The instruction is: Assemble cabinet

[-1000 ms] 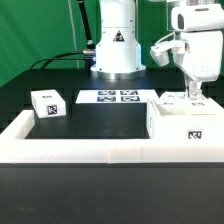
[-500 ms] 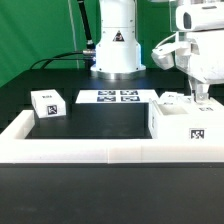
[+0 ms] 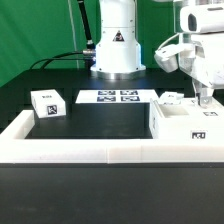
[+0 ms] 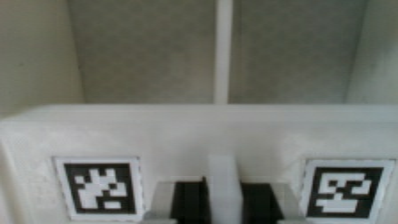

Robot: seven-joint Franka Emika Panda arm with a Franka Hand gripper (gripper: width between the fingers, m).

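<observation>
The white cabinet piece sits in the cabinet body, level with the body's divider, so it is time for my gripper to open now.
The large white cabinet body [image 3: 188, 126] stands on the table at the exterior view's right, against the front rail, its tagged face toward the camera. My gripper [image 3: 205, 100] reaches down into its top at the far right. In the wrist view the dark fingers [image 4: 183, 203] close on a thin white upright rib of the cabinet body [image 4: 196, 130], between two tags. A small white tagged block [image 3: 47, 104] lies at the left. Another small white tagged piece [image 3: 172, 98] lies just behind the body.
The marker board [image 3: 117, 97] lies flat in front of the robot base [image 3: 117, 45]. A long low white border rail [image 3: 90, 150] runs along the front and up the left side. Cables trail at the back left.
My gripper has moved toward the exterior view's right, and the cabinet body has slid right with it, now reaching the picture's edge. The small block at the left has not moved.
</observation>
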